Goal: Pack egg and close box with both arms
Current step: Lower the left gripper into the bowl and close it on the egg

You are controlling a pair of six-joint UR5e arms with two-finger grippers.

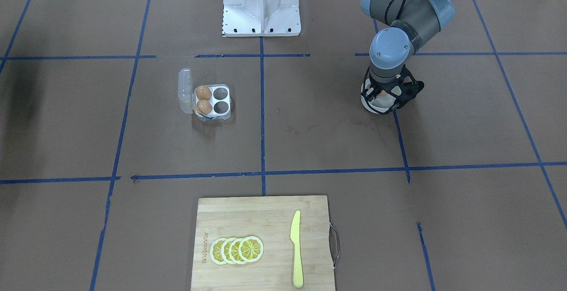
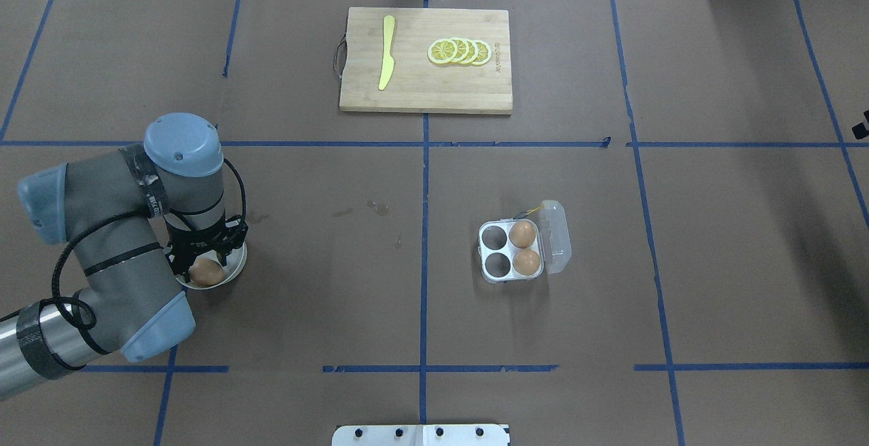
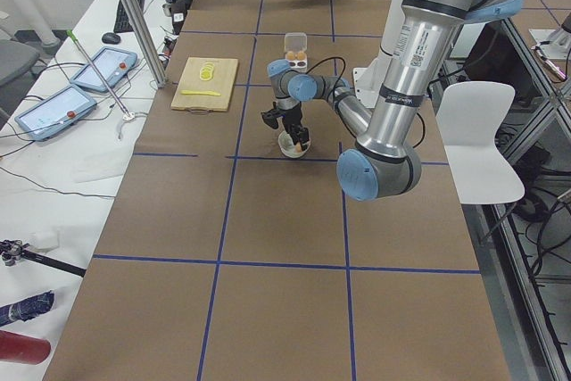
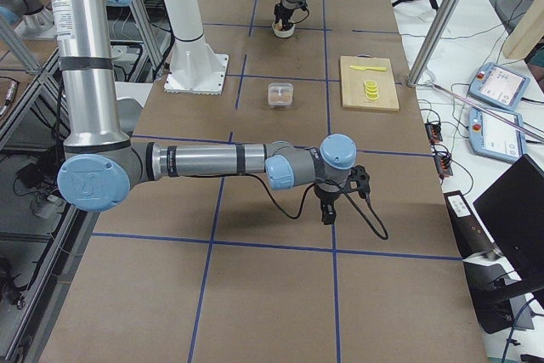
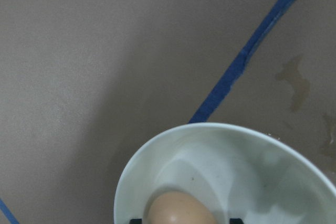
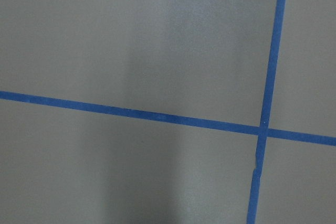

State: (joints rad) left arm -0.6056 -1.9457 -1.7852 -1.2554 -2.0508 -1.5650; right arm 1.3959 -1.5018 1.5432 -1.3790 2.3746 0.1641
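Observation:
I next need to grab the brown egg by its rounded sides with my left gripper. Then it can fill an empty cup of the clear box (image 1: pixel 220 94).
The third egg (image 2: pixel 206 273) lies in a round white bowl (image 2: pixel 236 266) at the table's left; it also shows in the left wrist view (image 5: pixel 181 209). My left gripper (image 2: pixel 204 259) reaches down into the bowl, jaws open, a fingertip (image 5: pixel 135 220) on each side of the egg with a gap. The clear box (image 2: pixel 492 250) sits right of centre with its lid (image 2: pixel 558 235) swung open; two eggs (image 2: pixel 522 233) fill the cups next to the lid, the other two cups are empty. My right gripper (image 4: pixel 327 206) shows clearly only in the exterior right view, wide open and well above bare table.
A wooden cutting board (image 2: pixel 414 93) with lemon slices (image 2: pixel 459 51) and a yellow knife (image 2: pixel 386 52) lies at the far side. The white robot base (image 1: pixel 261 5) stands at the near side. Blue tape lines cross the brown table.

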